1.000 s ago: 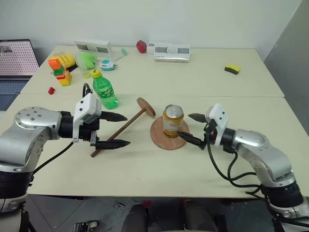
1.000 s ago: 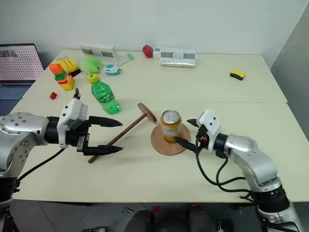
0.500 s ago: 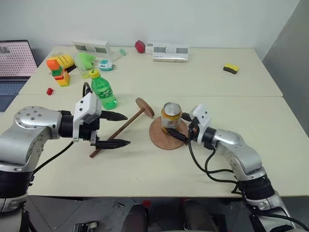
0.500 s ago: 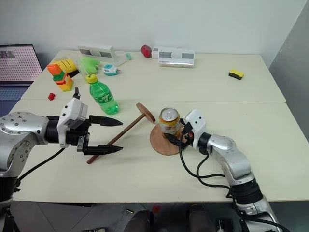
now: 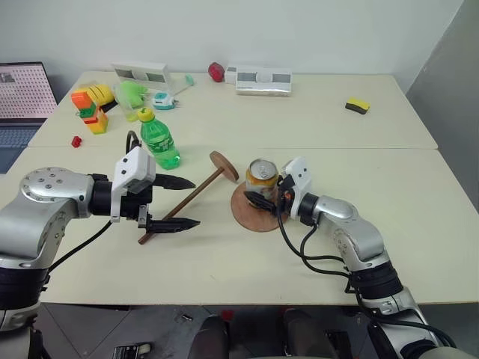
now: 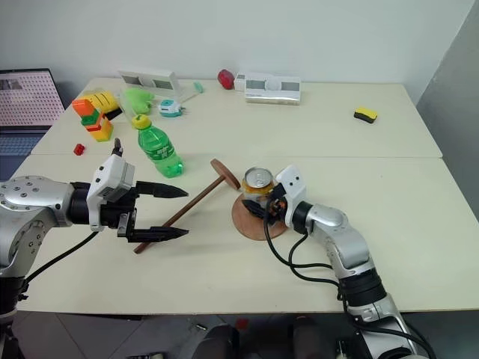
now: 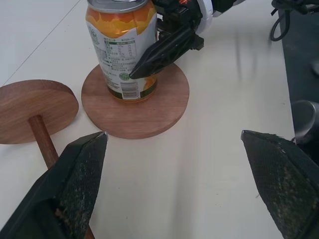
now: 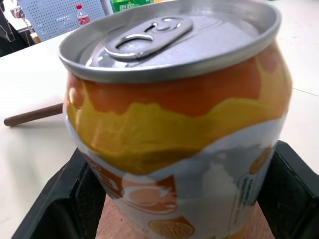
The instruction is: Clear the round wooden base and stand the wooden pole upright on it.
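Next, my left gripper grabs the wooden pole by its slender body (image 5: 196, 193) (image 7: 45, 144) to stand it upright on the base.
The round wooden base (image 5: 253, 216) lies flat mid-table with an orange drink can (image 5: 262, 179) standing upright on it. My right gripper (image 5: 261, 192) is open, level, one black finger (image 7: 165, 49) along each side of the can; the can (image 8: 174, 114) sits deep between them. The wooden pole (image 5: 182, 203) lies slanted on the table just left of the base, its end disc (image 5: 224, 166) propped up near the can. My left gripper (image 5: 197, 201) hovers open over the pole's bare end, pointing toward the base (image 7: 149, 117), nothing between its fingers (image 7: 75, 184).
A green bottle (image 5: 161, 141) stands just behind my left gripper. Toys (image 5: 94, 105), white boxes (image 5: 260, 78) and a red object (image 5: 218, 72) line the back. A yellow sponge (image 5: 359, 106) lies far right, a laptop (image 5: 26, 97) at the left edge.
My right gripper has moved left toward the can, from beside the base to straddling the can. The left gripper and the pole have stayed put, and the can has been nudged slightly left and back on the base.
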Available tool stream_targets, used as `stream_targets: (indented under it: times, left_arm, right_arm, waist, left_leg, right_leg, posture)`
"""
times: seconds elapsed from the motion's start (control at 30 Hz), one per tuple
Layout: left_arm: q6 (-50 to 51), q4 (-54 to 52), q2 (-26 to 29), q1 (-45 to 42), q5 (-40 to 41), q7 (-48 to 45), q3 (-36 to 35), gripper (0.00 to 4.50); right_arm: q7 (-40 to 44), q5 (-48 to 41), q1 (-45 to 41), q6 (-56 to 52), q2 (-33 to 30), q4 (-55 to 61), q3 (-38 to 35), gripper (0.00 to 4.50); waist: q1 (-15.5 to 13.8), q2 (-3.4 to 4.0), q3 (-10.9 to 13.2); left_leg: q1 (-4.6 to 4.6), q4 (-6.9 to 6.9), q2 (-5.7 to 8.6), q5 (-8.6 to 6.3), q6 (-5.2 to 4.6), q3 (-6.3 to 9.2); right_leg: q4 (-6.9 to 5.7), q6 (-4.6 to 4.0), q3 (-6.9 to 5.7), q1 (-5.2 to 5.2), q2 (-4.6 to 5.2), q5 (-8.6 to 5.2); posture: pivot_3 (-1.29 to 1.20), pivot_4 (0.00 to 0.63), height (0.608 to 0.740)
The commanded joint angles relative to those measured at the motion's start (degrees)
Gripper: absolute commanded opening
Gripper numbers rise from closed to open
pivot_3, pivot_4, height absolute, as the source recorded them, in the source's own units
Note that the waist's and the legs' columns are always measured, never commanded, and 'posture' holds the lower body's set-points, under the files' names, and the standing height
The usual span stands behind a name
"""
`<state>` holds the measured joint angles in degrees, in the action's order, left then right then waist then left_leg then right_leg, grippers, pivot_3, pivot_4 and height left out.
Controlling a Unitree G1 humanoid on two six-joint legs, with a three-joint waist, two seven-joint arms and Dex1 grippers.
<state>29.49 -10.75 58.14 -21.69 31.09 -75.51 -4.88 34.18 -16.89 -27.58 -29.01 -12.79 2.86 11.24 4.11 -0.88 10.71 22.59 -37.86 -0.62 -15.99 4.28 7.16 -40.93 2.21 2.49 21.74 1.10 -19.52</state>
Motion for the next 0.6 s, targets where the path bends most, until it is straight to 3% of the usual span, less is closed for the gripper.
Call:
stream_targets:
  times: [0.03, 0.13, 0.23, 0.43, 0.6]
  left_arm:
    - [-0.1, -0.9, -0.2, -1.3, 0.8, 0.9, -1.7, 4.5]
    - [0.3, -1.5, -0.2, -1.0, 1.3, 1.2, -2.1, 4.5]
    - [0.2, -1.5, -0.4, -0.9, 1.3, 2.4, -2.6, 4.5]
    - [0.1, -1.1, -1.5, -2.2, 1.0, 4.3, -2.0, 4.5]
    - [0.7, -2.1, -2.4, -1.9, 1.4, 5.6, -2.0, 4.5]
  right_arm:
    - [0.6, -1.9, -1.3, 0.1, -1.5, 5.8, -3.5, 3.61]
    - [-0.6, -2.6, -3.0, -0.3, -2.5, 6.3, -6.5, 3.61]
    - [-7.0, -0.4, -6.9, 2.6, -2.6, 0.4, -12.3, 3.61]
    - [-19.3, 9.1, -14.3, 14.7, -3.4, -22.3, -15.5, 3.61]
    - [-25.6, 11.1, -20.2, 25.8, -3.2, -41.3, -18.5, 3.61]
  waist:
    - [0.0, 0.0, 0.0]
    - [0.0, 0.01, 0.0]
    - [0.2, 0.01, 0.0]
    - [0.3, 0.01, 0.0]
    - [1.0, 0.01, 0.0]
  left_leg:
    - [0.0, 0.0, 0.0, 0.0, 0.0, 0.0]
    - [0.03, -0.01, 0.01, 0.0, 0.0, -0.01]
    - [0.04, -0.01, 0.01, 0.0, 0.0, -0.02]
    - [0.02, 0.01, 0.01, 0.01, 0.01, -0.07]
    - [0.2, 0.05, 0.02, 0.12, 0.21, -0.25]
  right_leg:
    - [0.0, 0.0, 0.0, 0.0, 0.0, 0.0]
    - [0.0, 0.0, 0.01, 0.02, 0.01, 0.0]
    - [-0.02, 0.0, 0.02, 0.05, 0.01, 0.0]
    - [-0.01, 0.0, 0.04, 0.05, 0.01, 0.0]
    - [-0.05, -0.01, 0.21, 0.33, 0.02, 0.0]
  posture:
    - [0.0, 0.15, 0.74]
    - [0.0, 0.15, 0.74]
    - [0.0, 0.15, 0.74]
    - [0.0, 0.15, 0.74]
    - [0.0, 0.15, 0.74]
